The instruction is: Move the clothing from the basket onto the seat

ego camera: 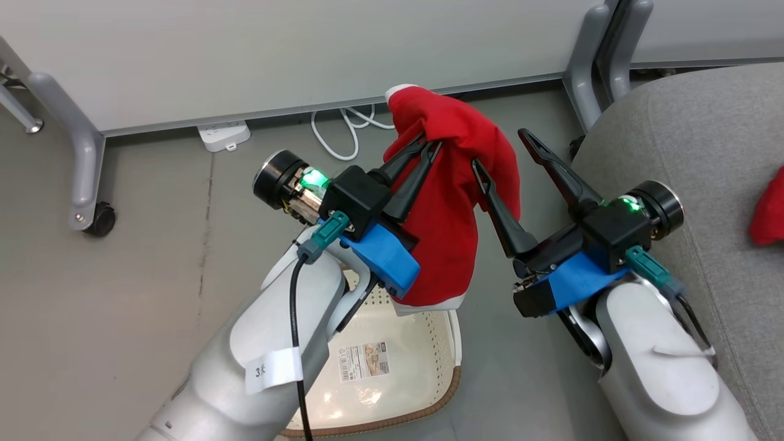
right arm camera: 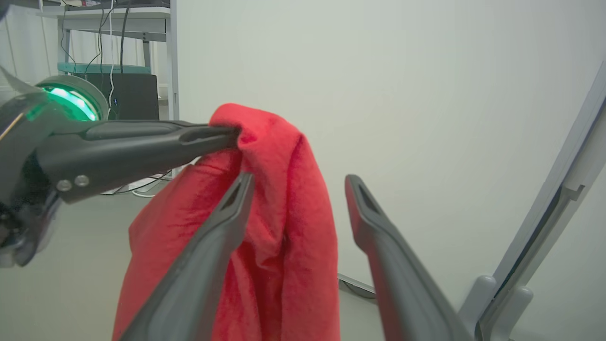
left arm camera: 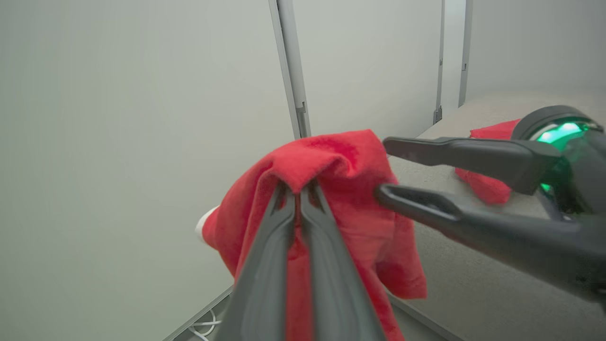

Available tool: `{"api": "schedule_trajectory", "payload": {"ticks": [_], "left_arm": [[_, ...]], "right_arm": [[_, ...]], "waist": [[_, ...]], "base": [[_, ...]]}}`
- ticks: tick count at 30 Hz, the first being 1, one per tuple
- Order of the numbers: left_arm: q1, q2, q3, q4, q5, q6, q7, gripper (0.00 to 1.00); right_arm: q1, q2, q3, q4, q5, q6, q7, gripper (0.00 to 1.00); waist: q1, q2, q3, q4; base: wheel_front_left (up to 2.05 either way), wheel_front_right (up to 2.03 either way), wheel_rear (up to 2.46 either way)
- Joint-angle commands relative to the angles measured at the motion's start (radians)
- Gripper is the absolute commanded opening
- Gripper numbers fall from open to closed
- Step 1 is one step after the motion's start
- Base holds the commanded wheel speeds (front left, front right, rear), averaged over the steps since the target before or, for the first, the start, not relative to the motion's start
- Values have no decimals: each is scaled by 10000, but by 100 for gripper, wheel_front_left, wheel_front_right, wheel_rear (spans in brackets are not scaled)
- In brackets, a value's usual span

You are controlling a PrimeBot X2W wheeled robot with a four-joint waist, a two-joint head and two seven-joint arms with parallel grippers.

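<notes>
The red garment's upper fold (ego camera: 489,158) beside the held bunch stands up while the rest droops slack (ego camera: 444,257), so my right gripper should grab the garment there next.
A plain red garment with a white hem (ego camera: 453,202) hangs above the floor, pinched near its top by my left gripper (ego camera: 429,146), which is shut on it. The same pinch shows in the left wrist view, where my left gripper (left arm camera: 298,187) holds a fold of the red cloth (left arm camera: 341,161). Just right of it, my right gripper (ego camera: 497,147) is open, one finger at the cloth's edge. In the right wrist view the cloth (right arm camera: 284,213) hangs partly between the spread fingers of my right gripper (right arm camera: 299,179). The cream basket (ego camera: 450,386) sits below. A second red piece (ego camera: 768,214) lies on the grey seat (ego camera: 686,141).
A white power strip (ego camera: 223,135) and a looped white cable (ego camera: 343,128) lie on the floor by the partition wall. A grey partition leg with a caster (ego camera: 86,177) stands at the left, and more grey legs (ego camera: 588,73) stand beside the seat.
</notes>
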Motion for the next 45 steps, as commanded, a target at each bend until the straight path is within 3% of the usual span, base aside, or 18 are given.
{"api": "schedule_trajectory", "payload": {"ticks": [1,14,15,16,45], "left_arm": [[-100,-13,-48,-36,67,-36,-50,0],[-215,-129,-149,-206,175,-93,-50,0],[-208,-133,-148,-214,180,-98,-50,0],[-200,-140,-149,-217,189,-102,-50,0],[-105,-197,-13,-146,303,-178,-50,0]], "right_arm": [[-220,34,40,198,-76,1,-35,100],[-1010,199,362,2114,20,1,-34,100],[-1032,214,384,2196,33,1,-34,44],[-1070,231,427,2274,77,1,-34,0],[-1211,192,532,2219,346,1,-34,0]], "waist": [[0,0,57,36],[0,0,246,128],[0,0,247,126],[0,0,245,127],[0,0,331,126]], "base": [[0,0,0],[0,0,0],[0,0,0],[0,0,0],[0,0,0]]}}
